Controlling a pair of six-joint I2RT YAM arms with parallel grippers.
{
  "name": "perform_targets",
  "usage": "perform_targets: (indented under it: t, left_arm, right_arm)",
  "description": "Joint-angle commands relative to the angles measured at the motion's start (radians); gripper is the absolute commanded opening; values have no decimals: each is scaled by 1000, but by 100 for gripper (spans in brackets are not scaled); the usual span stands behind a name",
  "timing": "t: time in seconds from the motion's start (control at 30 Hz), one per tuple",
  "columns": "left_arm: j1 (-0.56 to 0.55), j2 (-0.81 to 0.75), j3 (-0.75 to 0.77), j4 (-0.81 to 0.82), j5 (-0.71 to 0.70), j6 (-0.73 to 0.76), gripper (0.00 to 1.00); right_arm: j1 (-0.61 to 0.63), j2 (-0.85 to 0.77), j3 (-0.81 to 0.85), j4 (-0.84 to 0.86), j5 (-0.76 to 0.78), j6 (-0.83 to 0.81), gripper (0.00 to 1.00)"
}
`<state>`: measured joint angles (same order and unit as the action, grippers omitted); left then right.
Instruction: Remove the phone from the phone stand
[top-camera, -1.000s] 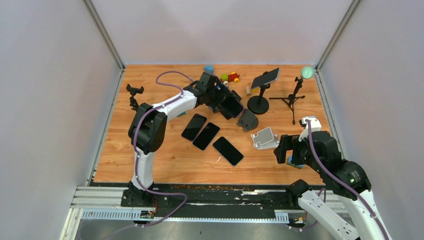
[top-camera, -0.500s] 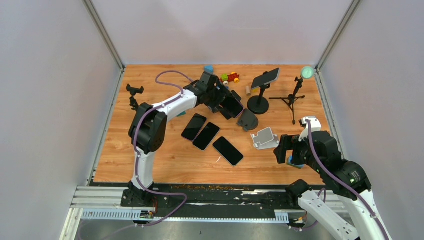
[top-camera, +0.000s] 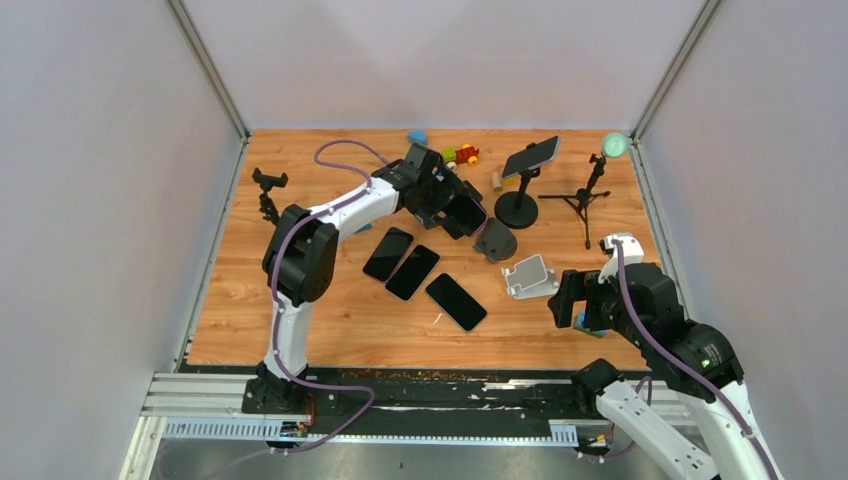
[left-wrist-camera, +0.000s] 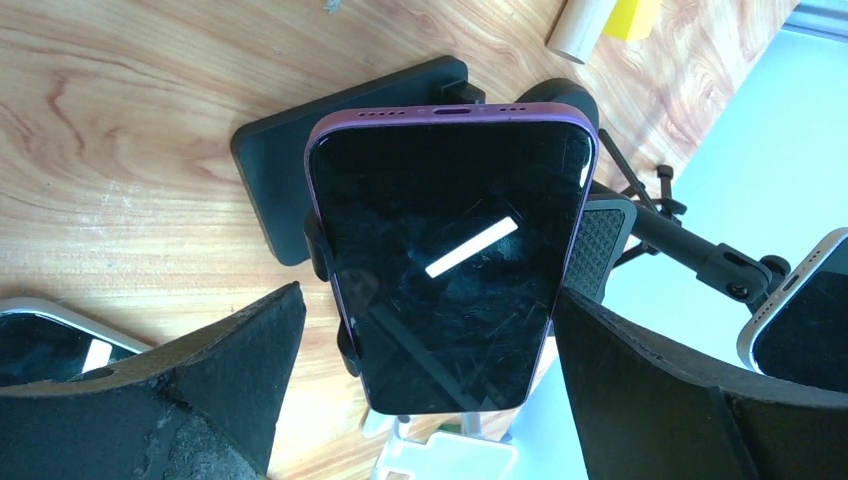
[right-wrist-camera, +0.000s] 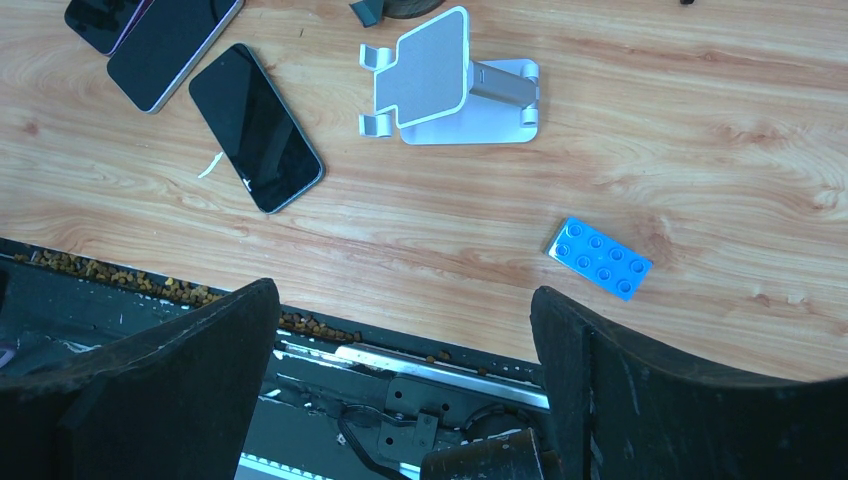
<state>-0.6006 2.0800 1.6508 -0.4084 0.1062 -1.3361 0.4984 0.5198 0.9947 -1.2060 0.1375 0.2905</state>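
Note:
My left gripper should close on the phone. Its fingers reach past the phone's near edge, on either side of the phone's lower half.
A pink-edged phone (left-wrist-camera: 450, 250) with a dark screen sits tilted in a black phone stand (left-wrist-camera: 270, 170), resting on the stand's two hooks. In the top view the phone (top-camera: 468, 212) and the stand's base (top-camera: 496, 243) are at mid-table. My left gripper (left-wrist-camera: 425, 300) is open, its two fingers on either side of the phone's lower half; the right finger (left-wrist-camera: 640, 380) is close to the phone's edge, the left finger (left-wrist-camera: 220, 370) stands apart. My right gripper (right-wrist-camera: 405, 300) is open and empty over the table's near edge, at the right (top-camera: 575, 300).
Three phones (top-camera: 413, 272) lie flat left of centre. An empty silver stand (right-wrist-camera: 450, 80) and a blue brick (right-wrist-camera: 598, 258) lie near my right gripper. Another phone on a tall round-base stand (top-camera: 530, 156), a tripod (top-camera: 585, 200), small toys (top-camera: 460, 155) and a small clamp mount (top-camera: 268, 185) stand at the back.
My left arm has shifted slightly, its wrist a little further right. The phone remains in the stand. The right arm has not moved.

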Motion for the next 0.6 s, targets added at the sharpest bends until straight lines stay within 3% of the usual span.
perform_targets:
  t: [0.0, 0.23, 0.37, 0.57]
  left_arm:
    - [-2, 11, 38, -34, -29, 20, 100]
    - [-4, 38, 73, -38, -27, 9, 99]
    - [-4, 39, 80, -36, -37, 4, 92]
    - [-4, 19, 54, -14, -41, -2, 74]
  right_arm:
    - [-4, -6, -4, 43, 4, 12, 98]
    - [-4, -5, -4, 42, 4, 10, 98]
    - [-4, -7, -5, 43, 5, 10, 98]
    - [-4, -6, -4, 43, 6, 10, 98]
